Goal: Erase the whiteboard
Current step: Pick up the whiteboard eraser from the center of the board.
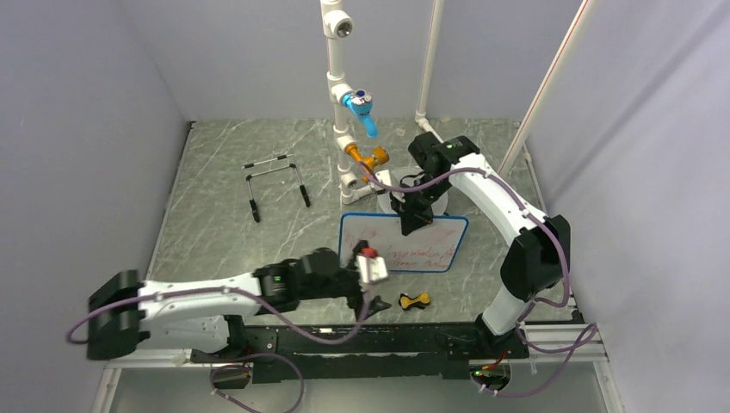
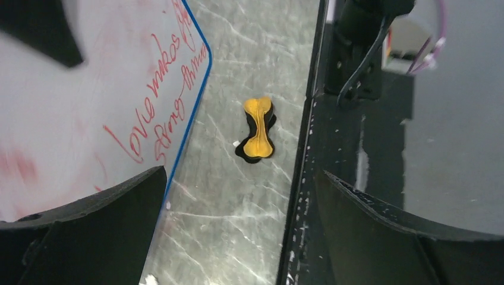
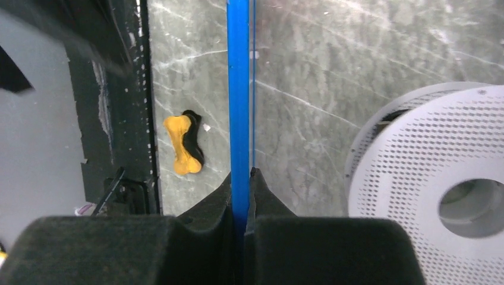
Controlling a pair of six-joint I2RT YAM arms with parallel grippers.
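Note:
Next, my left gripper reaches the bone-shaped object and grabs it across its narrow middle [image 1: 415, 301] [image 2: 260, 127]. That leaves a flared end and black side of the object free to erase.
The whiteboard [image 1: 430, 249] is held up on edge over the marble table, blue-framed, with red handwriting [image 2: 160, 89] and pink smears. My right gripper [image 1: 411, 220] is shut on its far edge; in the right wrist view both pads pinch the blue frame [image 3: 239, 89] at the gripper [image 3: 241, 178]. My left gripper [image 1: 363, 299] hangs open and empty near the board's front left corner [image 2: 178, 148]. Its wide-spread fingers [image 2: 89, 237] straddle bare table in the left wrist view [image 2: 238, 237]. A small yellow and black bone-shaped object [image 1: 414, 300] [image 2: 257, 129] [image 3: 183, 144] lies just ahead of it.
A round grey perforated disc [image 3: 440, 184] sits behind the board. White pipes with a blue valve [image 1: 360, 105] and an orange valve [image 1: 368, 159] stand at the back. A wire stand [image 1: 275, 181] is back left. The black front rail [image 1: 387, 331] [image 2: 309, 178] runs beside the object.

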